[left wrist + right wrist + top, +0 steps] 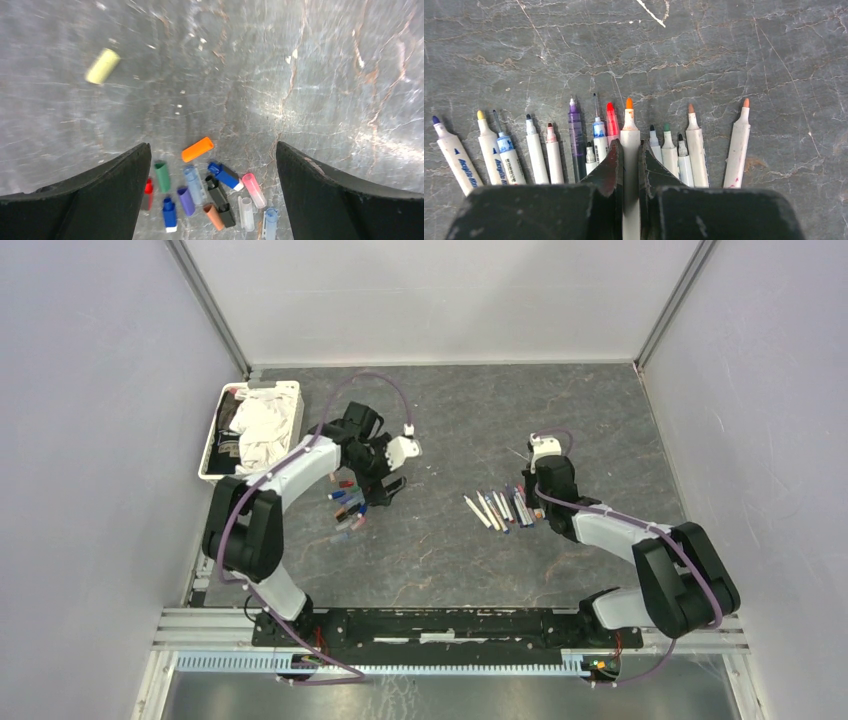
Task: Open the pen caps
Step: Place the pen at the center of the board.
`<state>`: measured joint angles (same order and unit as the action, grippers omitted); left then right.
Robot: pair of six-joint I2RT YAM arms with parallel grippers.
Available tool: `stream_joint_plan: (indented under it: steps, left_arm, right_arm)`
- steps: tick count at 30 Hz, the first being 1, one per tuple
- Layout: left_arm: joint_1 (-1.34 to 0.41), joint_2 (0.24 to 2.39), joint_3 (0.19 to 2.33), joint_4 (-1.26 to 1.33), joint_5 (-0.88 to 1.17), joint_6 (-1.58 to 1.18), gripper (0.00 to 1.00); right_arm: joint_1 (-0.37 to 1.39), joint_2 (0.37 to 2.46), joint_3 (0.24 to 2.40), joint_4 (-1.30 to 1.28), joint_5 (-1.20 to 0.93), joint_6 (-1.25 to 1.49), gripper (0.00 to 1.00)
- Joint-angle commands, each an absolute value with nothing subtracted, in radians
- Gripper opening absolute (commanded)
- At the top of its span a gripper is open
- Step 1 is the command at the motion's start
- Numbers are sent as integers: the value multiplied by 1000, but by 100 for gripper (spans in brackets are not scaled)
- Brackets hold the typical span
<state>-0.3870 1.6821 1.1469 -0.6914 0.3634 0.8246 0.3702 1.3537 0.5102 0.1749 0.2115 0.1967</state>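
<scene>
My right gripper releases the white pen now, since it lies along its gap between the red pen and dark-tipped pen, over flat table, and would land in the row.
Several pen caps (210, 192) lie in a loose pile on the grey table: green, purple, blue, black, brown, red, pink and clear ones. An orange cap (197, 149) lies at the pile's right edge, and a yellow cap (102, 66) lies apart, further off to the back right. My left gripper (211, 145) is open and empty above the pile (348, 508). My right gripper (629, 145) is shut on the barrel of a white pen with a bare orange tip (629, 131), in the middle of a row of uncapped pens (495, 508).
The uncapped pens (539, 150) lie side by side, tips pointing away from my right gripper, with one pen (738, 145) slightly apart at the right. A white tray (207, 455) with white cloth stands at the back left. Walls enclose the table.
</scene>
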Motion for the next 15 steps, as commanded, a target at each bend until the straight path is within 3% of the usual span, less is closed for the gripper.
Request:
stream_joint_plan:
  steps: [1,5,10,15]
  left_arm:
    - [-358,1594,1285,-809,482,724,100]
    - [-317,1559,1356,-854,498,643,100]
    - [-240,1515,1400,-859,490,517,100]
    - [-198,1425,1369,-812,467,470,100]
  right_arm:
    - [362,1387,538,243,216,169,0]
    - [359,1405,525,261,211,165,6]
    - [358,1413,522,261,200,172,24]
    - [358,1400,530,249,186,179,32]
